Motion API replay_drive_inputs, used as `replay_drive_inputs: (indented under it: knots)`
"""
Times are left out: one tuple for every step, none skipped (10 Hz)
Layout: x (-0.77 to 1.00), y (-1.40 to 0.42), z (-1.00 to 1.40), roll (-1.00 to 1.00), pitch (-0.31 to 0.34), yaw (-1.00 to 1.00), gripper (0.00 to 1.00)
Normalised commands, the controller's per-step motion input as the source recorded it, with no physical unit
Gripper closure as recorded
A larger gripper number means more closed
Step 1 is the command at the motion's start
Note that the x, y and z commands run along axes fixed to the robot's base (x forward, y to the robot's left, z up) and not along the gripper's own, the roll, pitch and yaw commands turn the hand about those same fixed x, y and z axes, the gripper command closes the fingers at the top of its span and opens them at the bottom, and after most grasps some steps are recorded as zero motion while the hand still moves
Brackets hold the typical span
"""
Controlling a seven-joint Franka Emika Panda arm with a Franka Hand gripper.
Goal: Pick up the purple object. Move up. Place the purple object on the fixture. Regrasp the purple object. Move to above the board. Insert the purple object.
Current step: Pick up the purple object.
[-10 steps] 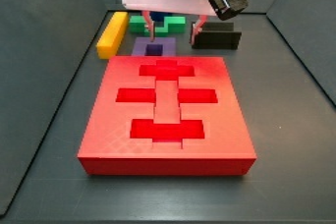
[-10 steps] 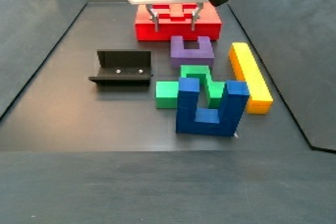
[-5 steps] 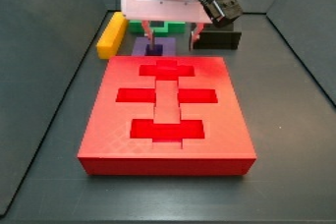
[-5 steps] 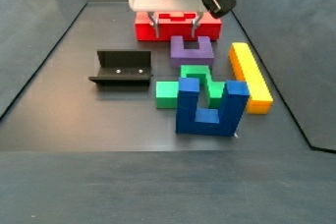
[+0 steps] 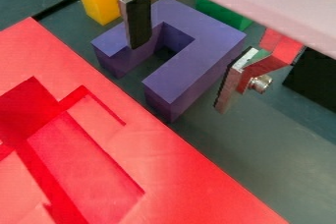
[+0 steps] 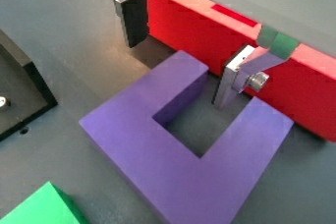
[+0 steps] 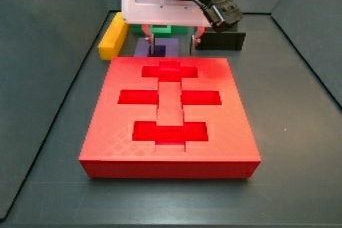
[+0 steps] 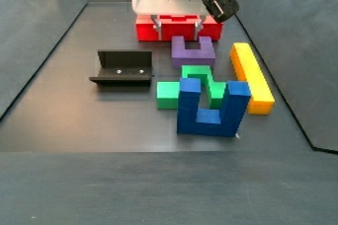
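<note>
My gripper is to grab the U-shaped block by one of its prongs (image 5: 192, 66) next, so it can set the block on the fixture.
The purple object (image 5: 178, 59) is a U-shaped block lying flat on the floor beside the far edge of the red board (image 5: 79, 154). It also shows in a wrist view (image 6: 171, 144) and in both side views (image 8: 193, 49) (image 7: 151, 48). My gripper (image 5: 191, 51) is open and low over the block, one finger (image 5: 136, 17) at one prong and the other finger (image 5: 243, 79) at the far side, with nothing held. The gripper also shows in a wrist view (image 6: 184, 49) and in both side views (image 8: 179, 20) (image 7: 166, 27). The fixture (image 8: 122, 68) stands apart on the floor.
A yellow bar (image 8: 251, 76), a green block (image 8: 172, 93) and a blue two-pronged piece (image 8: 211, 106) lie close to the purple object. The fixture (image 7: 222, 40) is behind the board (image 7: 171, 112). Dark walls enclose the floor.
My gripper has come down lower over the purple object, still open. The blocks have not moved.
</note>
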Motion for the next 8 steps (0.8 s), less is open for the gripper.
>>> replay_drive_inputs:
  knots:
    - [0.00,-0.04,-0.13,0.34,-0.044,0.00,0.00]
    - [-0.07,-0.02,-0.07,0.28,-0.106,0.00,0.00]
    - [0.00,-0.01,0.00,0.06,0.000,0.00,0.00]
    - [0.00,-0.03,0.00,0.00,0.000,0.00,0.00]
    - [0.00,-0.07,-0.25,0.02,-0.010,0.00,0.00]
    - [0.00,-0.08,-0.40,0.00,-0.059,0.00,0.00]
    - [0.02,0.00,-0.35,0.00,-0.043,0.00,0.00]
    - [0.00,0.00,0.00,0.01,0.000,0.00,0.00]
